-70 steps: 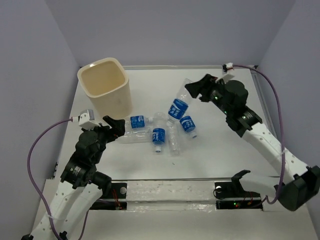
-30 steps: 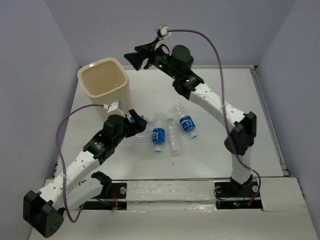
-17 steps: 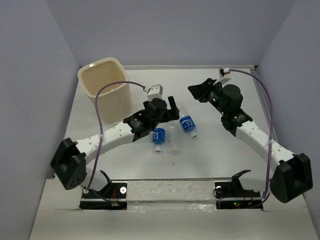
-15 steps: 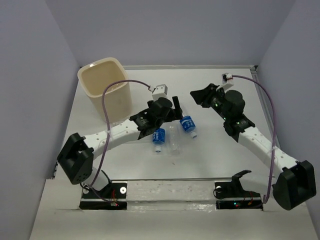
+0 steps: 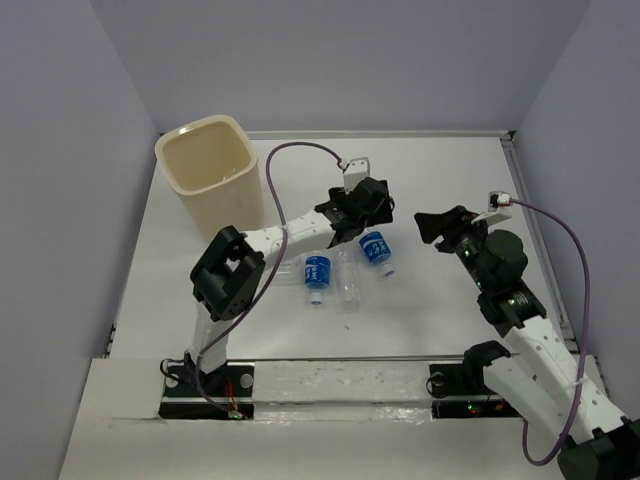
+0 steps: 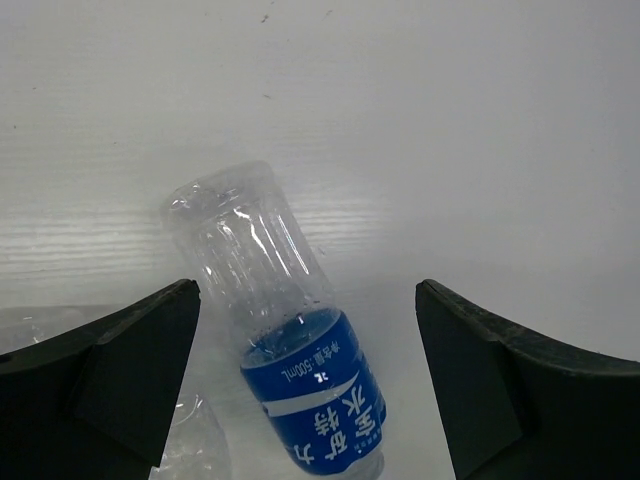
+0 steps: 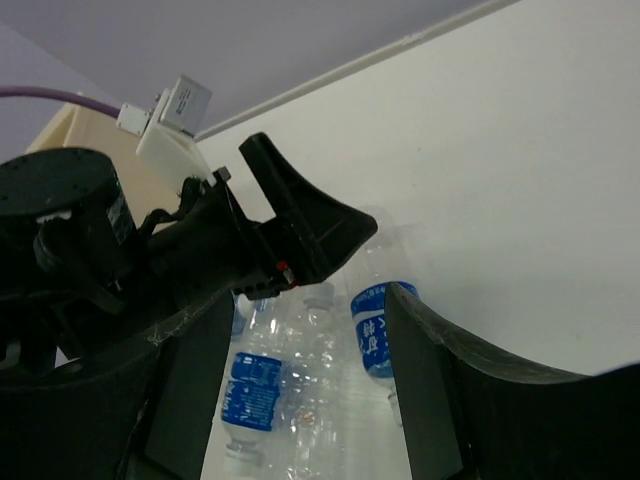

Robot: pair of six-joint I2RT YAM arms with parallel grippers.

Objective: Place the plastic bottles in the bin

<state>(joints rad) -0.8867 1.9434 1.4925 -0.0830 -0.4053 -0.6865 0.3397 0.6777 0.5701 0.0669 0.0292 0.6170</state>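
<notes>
In the left wrist view the bottle is well below my open fingers, so it is too early to close; my left gripper lowers first, then closes on the bottle.
Several clear plastic bottles lie bunched mid-table: one with a blue label (image 5: 376, 248), another with a blue label (image 5: 317, 272) and a bare one (image 5: 346, 285). My left gripper (image 5: 364, 212) is open and hovers just over the far end of the first bottle. In the left wrist view that bottle (image 6: 290, 340) lies between the spread fingers (image 6: 110, 380) of the left gripper (image 6: 305, 300). My right gripper (image 5: 432, 222) is open and empty, to the right of the bottles; its wrist view (image 7: 300, 400) shows them (image 7: 375, 330). The cream bin (image 5: 205, 170) stands far left.
The left arm (image 5: 290, 235) stretches across the table from its raised elbow (image 5: 228, 272), covering part of a further bottle (image 5: 285, 268). Lilac walls close in the table at the back and both sides. A metal rail (image 5: 340, 378) runs along the near edge.
The right gripper carried a bottle over to the bin, came back empty and drew back to the right. The left gripper moved right from the bin side to above the rightmost bottle.
</notes>
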